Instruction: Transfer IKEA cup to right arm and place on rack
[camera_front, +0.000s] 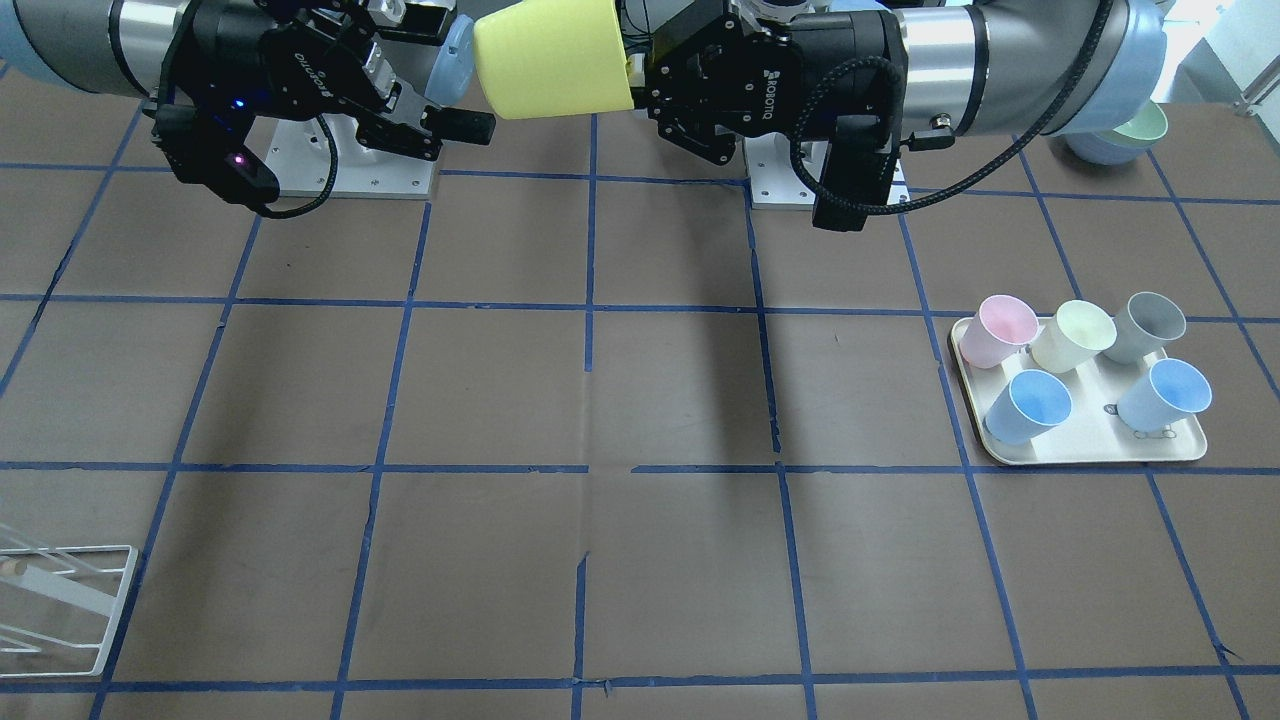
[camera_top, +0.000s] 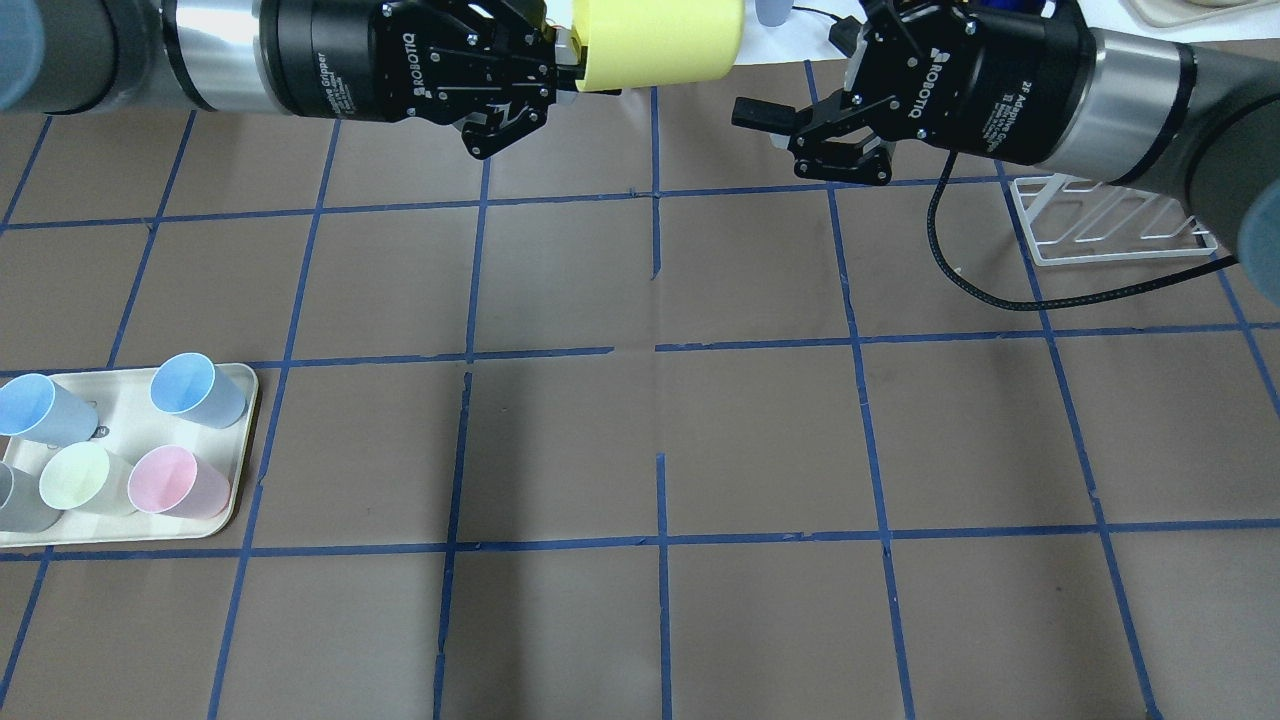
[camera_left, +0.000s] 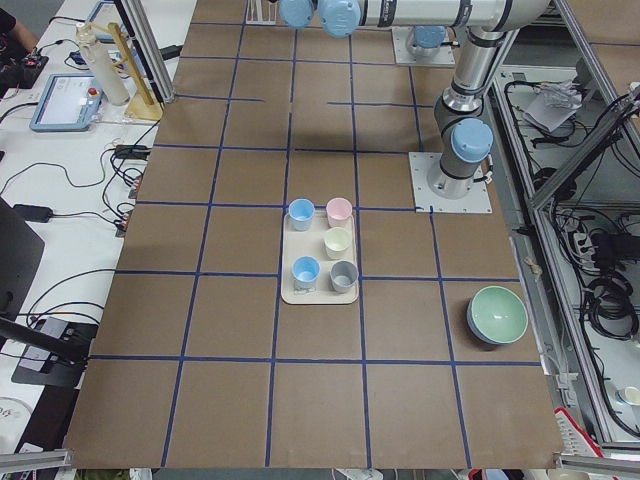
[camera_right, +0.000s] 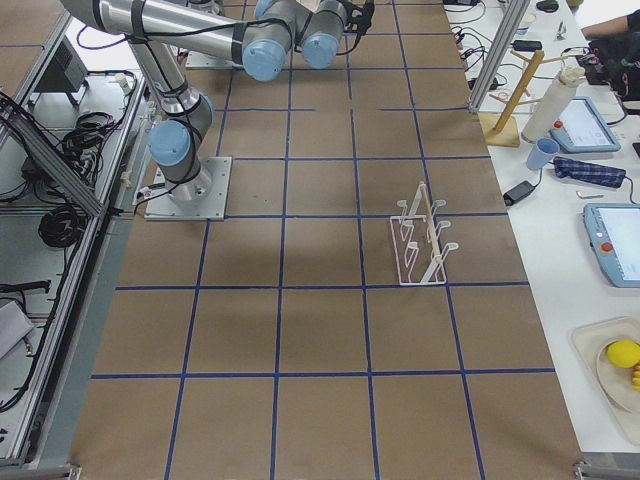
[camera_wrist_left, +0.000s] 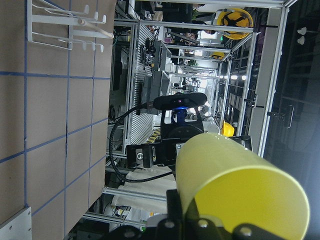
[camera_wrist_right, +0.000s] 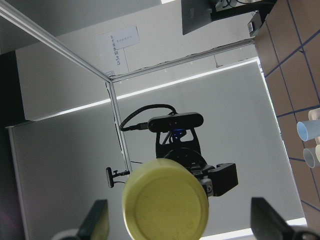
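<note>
The bright yellow IKEA cup (camera_top: 655, 40) is meant for the rack (camera_top: 1110, 220), so my right gripper will next grab the cup by its closed base to take it over.
The bright yellow IKEA cup (camera_front: 550, 60) lies horizontally in the air, high above the middle of the table. My left gripper (camera_front: 632, 80) is shut on its rim, and its closed base points at my right gripper (camera_front: 450, 70). The overhead view shows the cup (camera_top: 655, 40) between the left gripper (camera_top: 580, 65) and the right gripper (camera_top: 775, 60). The right gripper is open, its fingertips level with the base and apart from it. In the right wrist view the base (camera_wrist_right: 166, 205) sits between the spread fingers (camera_wrist_right: 97, 225). The white wire rack (camera_top: 1110, 220) stands below the right arm.
A cream tray (camera_top: 240, 440) with several pastel cups sits on the robot's left side, also seen in the front view (camera_front: 1090, 445). A green bowl (camera_left: 498, 315) rests near the left arm's base. The rack also shows in the front view (camera_front: 60, 600) and the right side view (camera_right: 422, 245).
</note>
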